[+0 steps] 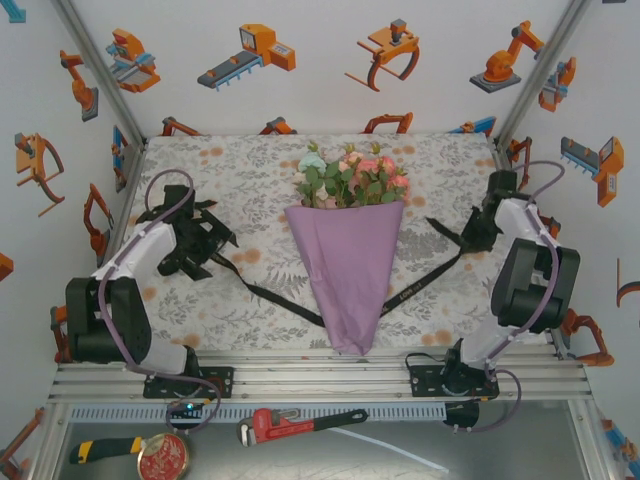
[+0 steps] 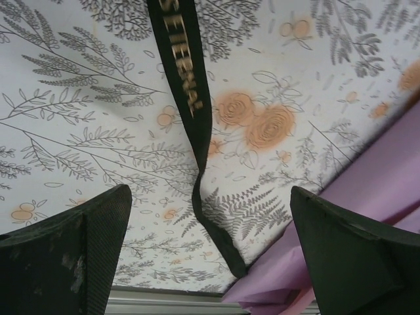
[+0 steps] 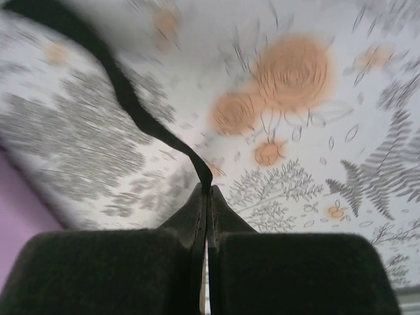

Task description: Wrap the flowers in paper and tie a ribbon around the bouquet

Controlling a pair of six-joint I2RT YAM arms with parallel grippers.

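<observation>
To leave length to tie around the bouquet (image 1: pixel 350 240), my left gripper will next pinch the part of the ribbon well clear of the paper cone.
The bouquet (image 1: pixel 350 240) lies in the middle of the table: the flowers (image 1: pixel 352 177), pink, peach and pale blue, stick out of the far end of a lilac paper (image 1: pixel 348 270) cone. The black ribbon (image 1: pixel 275 297) runs under the cone and out to both sides. My left gripper (image 1: pixel 205 240) hangs open over the ribbon's left stretch (image 2: pixel 187 98), which passes between the two fingers toward the paper's edge (image 2: pixel 387 187). My right gripper (image 1: pixel 470 232) is shut on the ribbon's right end (image 3: pixel 141 118), pinched at the fingertips (image 3: pixel 208 191).
The floral table cover (image 1: pixel 250 170) spreads under everything. An aluminium rail (image 1: pixel 320 370) edges the near side, with a red pipe wrench (image 1: pixel 295 424) and a round tin (image 1: pixel 163 458) on the shelf below. Printed walls close in the left, right and back.
</observation>
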